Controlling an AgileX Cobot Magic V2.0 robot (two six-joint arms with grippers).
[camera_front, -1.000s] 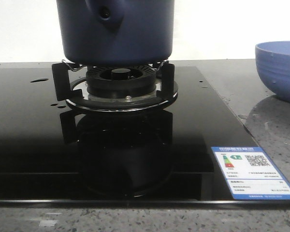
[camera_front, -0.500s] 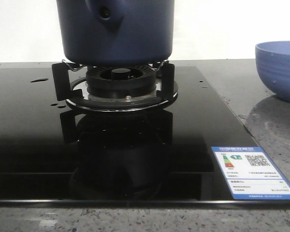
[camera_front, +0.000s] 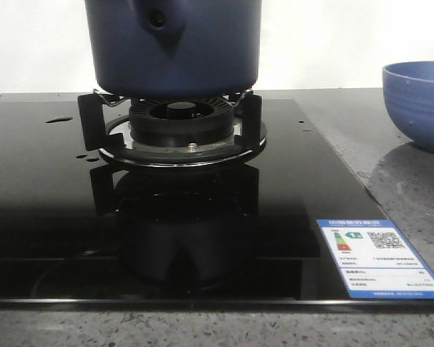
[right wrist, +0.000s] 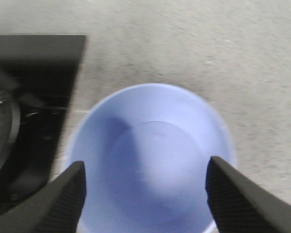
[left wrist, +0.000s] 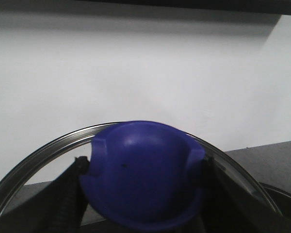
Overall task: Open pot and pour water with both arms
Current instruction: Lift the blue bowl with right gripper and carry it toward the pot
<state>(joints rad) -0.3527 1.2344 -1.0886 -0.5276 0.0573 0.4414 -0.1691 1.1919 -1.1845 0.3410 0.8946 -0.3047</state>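
Next, my right gripper grips the bowl by its thin rim away from the hob [right wrist: 226, 136], since the bowl's round body spreads wider than my open fingers.
The dark navy pot [camera_front: 202, 50] stands on the gas burner [camera_front: 179, 123], its handle stub [camera_front: 159, 22] with the round hole facing me; its top is cut off in the front view. Small water drops [camera_front: 58, 120] lie on the black hob at the left. In the left wrist view my left gripper [left wrist: 143, 162] is shut on the blue knob [left wrist: 143, 184] of a glass lid with a metal rim [left wrist: 48, 145], held up in front of the white wall. My right gripper [right wrist: 145, 167] is open and empty above the light blue bowl [right wrist: 150, 155].
The black glass hob [camera_front: 43, 217] fills the table's front, with a label sticker [camera_front: 380, 256] at its right corner. The bowl [camera_front: 419, 101] sits on the grey speckled counter [camera_front: 398, 181] to the right of the hob. The hob's corner [right wrist: 39, 53] shows beside the bowl.
The pot, burner and bowl have not moved. Only the dark reflection in the hob's front glass has shifted a little.
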